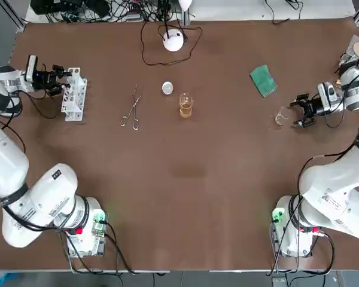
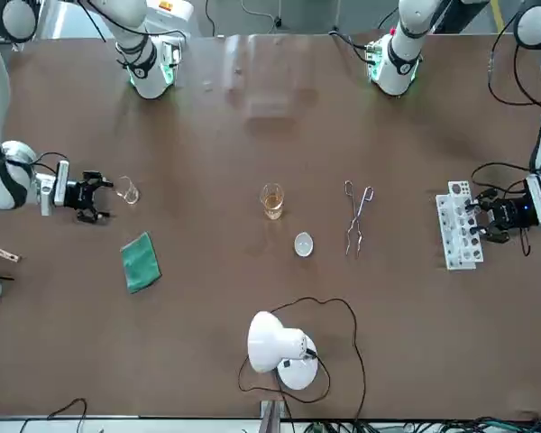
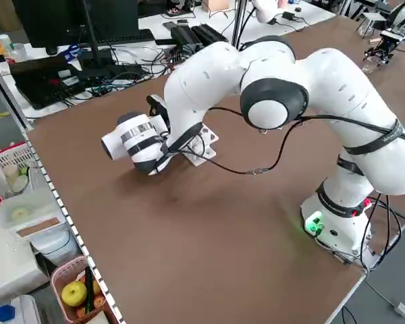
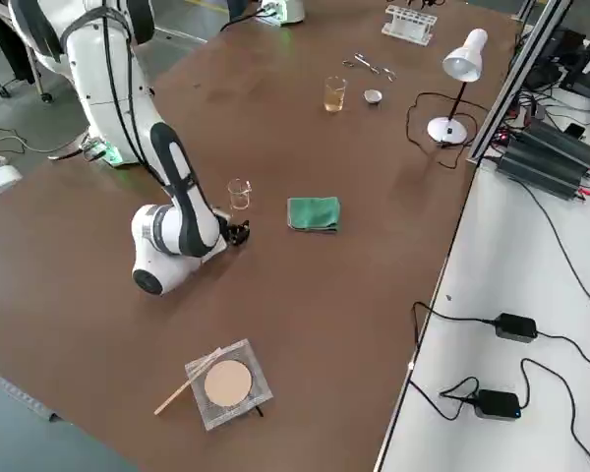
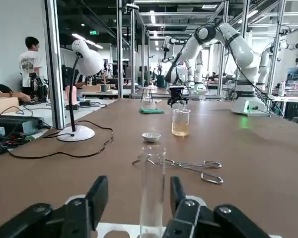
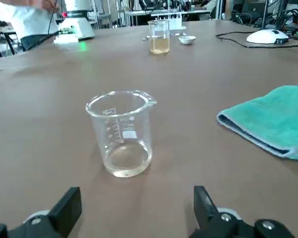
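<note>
My left gripper will next grab the test tube by its upper part above the rack (image 5: 153,176). The rack holds the test tube's lower end.
My left gripper (image 1: 64,81) is at the white test tube rack (image 1: 73,95) on the table's far left. In the left wrist view it (image 5: 139,193) is open, with an upright clear test tube (image 5: 152,178) standing in the rack between the two fingers (image 5: 97,198). My right gripper (image 1: 300,111) is low over the table at the far right, open, its fingers (image 6: 64,210) a short way from an empty small glass beaker (image 6: 121,133). That beaker (image 1: 280,116) stands upright, apart from the gripper. In the front view the right gripper (image 2: 97,197) faces the beaker (image 2: 129,190).
A beaker of amber liquid (image 1: 186,106), a small white dish (image 1: 167,88) and metal tongs (image 1: 131,107) lie mid-table. A green cloth (image 1: 264,79) is beside the right gripper. A white desk lamp (image 1: 173,39) with its cord is at the back. A wire mesh pad with a disc (image 4: 226,383) lies at the right edge.
</note>
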Controlling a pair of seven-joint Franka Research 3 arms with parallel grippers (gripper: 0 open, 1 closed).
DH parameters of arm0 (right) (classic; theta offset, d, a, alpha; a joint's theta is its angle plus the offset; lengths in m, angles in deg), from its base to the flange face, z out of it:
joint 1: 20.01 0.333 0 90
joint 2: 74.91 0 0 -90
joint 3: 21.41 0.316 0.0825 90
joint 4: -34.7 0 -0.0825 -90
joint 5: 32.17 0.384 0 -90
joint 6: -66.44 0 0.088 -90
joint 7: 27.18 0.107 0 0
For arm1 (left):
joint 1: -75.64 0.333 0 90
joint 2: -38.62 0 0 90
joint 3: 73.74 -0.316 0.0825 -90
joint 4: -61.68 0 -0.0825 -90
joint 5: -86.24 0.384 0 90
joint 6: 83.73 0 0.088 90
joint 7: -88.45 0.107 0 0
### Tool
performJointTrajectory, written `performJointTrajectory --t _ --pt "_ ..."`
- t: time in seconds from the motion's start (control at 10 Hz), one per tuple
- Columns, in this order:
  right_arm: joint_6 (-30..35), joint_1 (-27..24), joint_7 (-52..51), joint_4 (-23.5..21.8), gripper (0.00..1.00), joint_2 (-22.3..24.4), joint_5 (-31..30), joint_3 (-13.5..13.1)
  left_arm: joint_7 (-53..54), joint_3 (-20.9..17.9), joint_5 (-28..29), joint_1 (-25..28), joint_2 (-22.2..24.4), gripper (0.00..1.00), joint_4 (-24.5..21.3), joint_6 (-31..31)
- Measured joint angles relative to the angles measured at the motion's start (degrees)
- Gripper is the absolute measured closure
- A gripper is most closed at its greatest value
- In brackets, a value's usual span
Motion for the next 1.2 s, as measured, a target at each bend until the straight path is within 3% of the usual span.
performJointTrajectory --t 0.4,0.9,1.2 --pt "5.19 -0.01 0.0 0.09 0.0 -1.38 0.0 0.18 0.0 0.0 -1.14 0.1 -1.58 0.45 -0.04 0.0" --pt "7.01 0.02 0.0 0.07 0.0 -1.46 -0.05 0.64 0.0 0.04 -1.21 0.1 -1.65 0.64 -0.04 -0.05" --pt "7.21 1.31 0.0 -0.21 0.0 -2.37 -0.08 1.35 0.0 0.09 -1.21 0.09 -1.64 0.67 -0.04 -0.12"
